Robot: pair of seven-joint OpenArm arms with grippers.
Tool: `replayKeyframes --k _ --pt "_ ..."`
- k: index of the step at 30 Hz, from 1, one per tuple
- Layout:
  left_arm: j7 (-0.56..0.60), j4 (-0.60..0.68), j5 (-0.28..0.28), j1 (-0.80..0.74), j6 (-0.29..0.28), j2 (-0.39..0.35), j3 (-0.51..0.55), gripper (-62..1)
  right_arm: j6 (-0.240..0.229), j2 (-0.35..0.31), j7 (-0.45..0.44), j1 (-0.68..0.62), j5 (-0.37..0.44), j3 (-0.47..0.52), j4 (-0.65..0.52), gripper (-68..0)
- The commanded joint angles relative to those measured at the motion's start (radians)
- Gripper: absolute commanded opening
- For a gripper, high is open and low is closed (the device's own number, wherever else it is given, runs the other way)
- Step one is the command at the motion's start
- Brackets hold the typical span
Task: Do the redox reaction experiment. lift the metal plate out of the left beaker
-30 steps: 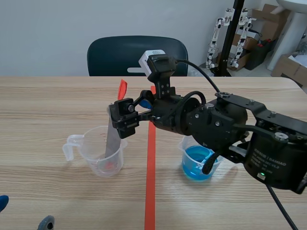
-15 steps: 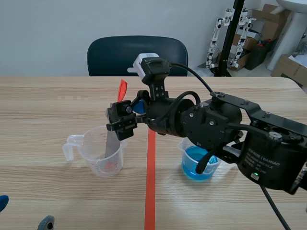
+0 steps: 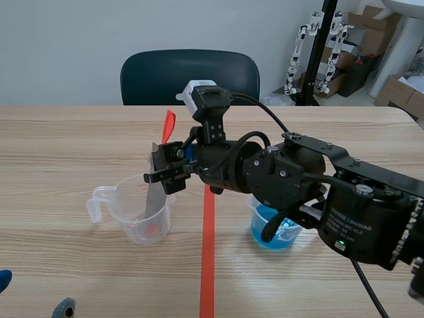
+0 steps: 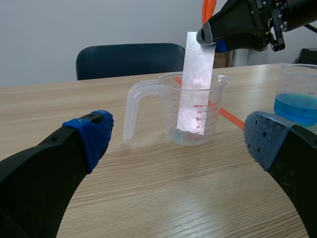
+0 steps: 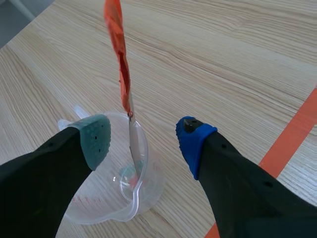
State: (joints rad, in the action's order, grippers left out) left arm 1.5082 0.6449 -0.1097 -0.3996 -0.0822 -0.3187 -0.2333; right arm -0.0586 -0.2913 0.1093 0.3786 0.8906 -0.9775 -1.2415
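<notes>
I next need to grab the metal plate's upper part below the orange-red tag [image 5: 133, 130] with my right gripper to lift the plate out of the clear beaker [image 5: 106, 186].
A thin grey metal plate [image 3: 154, 192] stands tilted in the clear left beaker [image 3: 136, 215], an orange-red tag [image 3: 168, 123] rising from its top. My right gripper [image 3: 163, 171] has reached across the table to the plate's top. In the right wrist view it [image 5: 143, 135] is open, and the plate [image 5: 133, 148] shows edge-on between the pads without touching them. My left gripper [image 4: 178, 144] is open low at the table's near left [image 3: 33, 295], facing the beaker [image 4: 195, 111] and plate [image 4: 196, 84].
A second beaker holding blue liquid [image 3: 273, 225] stands right of the orange-red tape line, partly behind the right arm. A dark chair [image 3: 189, 76] is at the table's far edge. Boxes and a stand are at the back right.
The right arm has shifted slightly left and its gripper has closed in on the plate's top. Plate and beaker have not moved. The left gripper is still.
</notes>
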Motion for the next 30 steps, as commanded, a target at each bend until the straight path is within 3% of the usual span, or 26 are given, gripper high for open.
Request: replayKeyframes --k 1,17,26,30 --pt "0.046 0.008 -0.003 -0.004 -0.005 0.000 0.007 -5.4 0.000 0.003 -0.020 0.026 0.003 0.001 -0.010 -40.6" --pt "0.046 0.008 -0.003 -0.004 -0.005 0.000 0.007 -5.4 -0.002 0.003 -0.055 0.032 -0.091 0.001 -0.010 -65.1" --pt "0.046 0.008 -0.003 -0.003 -0.005 0.000 0.007 -5.4 -0.021 0.003 -0.058 0.032 -0.096 0.001 -0.010 -65.6" --pt "0.046 0.008 -0.003 -0.002 -0.005 0.000 0.007 -5.4 -0.066 0.003 -0.067 0.037 -0.102 0.001 -0.010 -66.9"
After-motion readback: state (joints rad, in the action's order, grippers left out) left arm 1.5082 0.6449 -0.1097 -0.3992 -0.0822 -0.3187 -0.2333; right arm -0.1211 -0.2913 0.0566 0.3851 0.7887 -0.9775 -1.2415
